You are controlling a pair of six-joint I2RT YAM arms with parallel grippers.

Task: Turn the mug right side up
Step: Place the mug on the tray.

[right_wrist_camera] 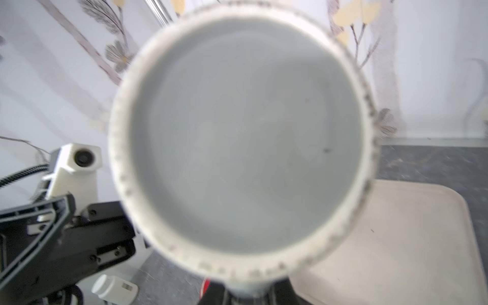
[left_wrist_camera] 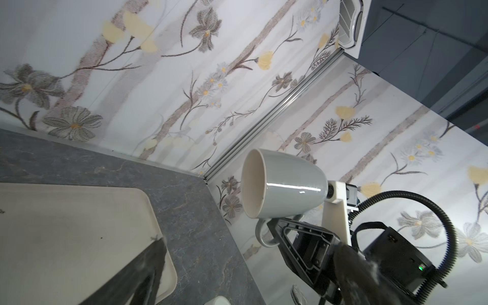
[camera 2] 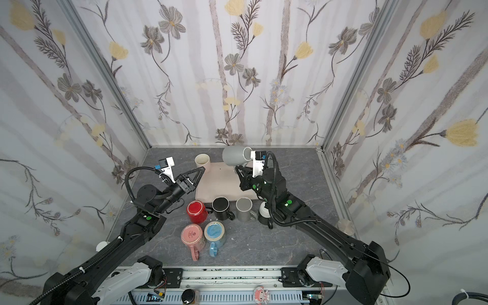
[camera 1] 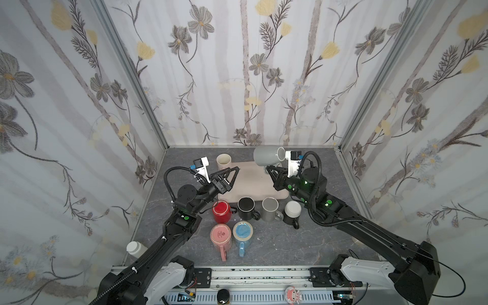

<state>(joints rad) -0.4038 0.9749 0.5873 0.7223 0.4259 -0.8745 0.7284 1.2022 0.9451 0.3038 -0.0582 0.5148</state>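
I will next use my left gripper to grab the handle of the grey mug from the side of the mug's opening, so I can set the mug upright on the tray.
A grey mug (camera 1: 268, 156) (camera 2: 235, 155) hangs on its side above the far right of the beige tray (camera 1: 250, 184) (camera 2: 219, 184). Its mouth faces my left arm and its base faces my right wrist. My right gripper (camera 1: 269, 169) (camera 2: 237, 169) is shut on the mug's handle (left_wrist_camera: 261, 233) from below. The right wrist view is filled by the blurred base of the mug (right_wrist_camera: 245, 137), with my right gripper (right_wrist_camera: 245, 293) at its lower rim. My left gripper (camera 1: 233, 171) (camera 2: 200, 171) (left_wrist_camera: 249, 243) stands open over the tray's left edge, holding nothing and apart from the mug (left_wrist_camera: 287, 187).
A cream mug (camera 1: 224, 161) stands by the tray's far left corner. In front of the tray stand red (camera 1: 221, 211), black (camera 1: 246, 207), grey (camera 1: 270, 208) and white-and-black (camera 1: 292, 211) mugs, with pink (camera 1: 221, 235) and blue (camera 1: 242, 232) ones nearer. A white bottle (camera 1: 136, 248) stands at the left wall.
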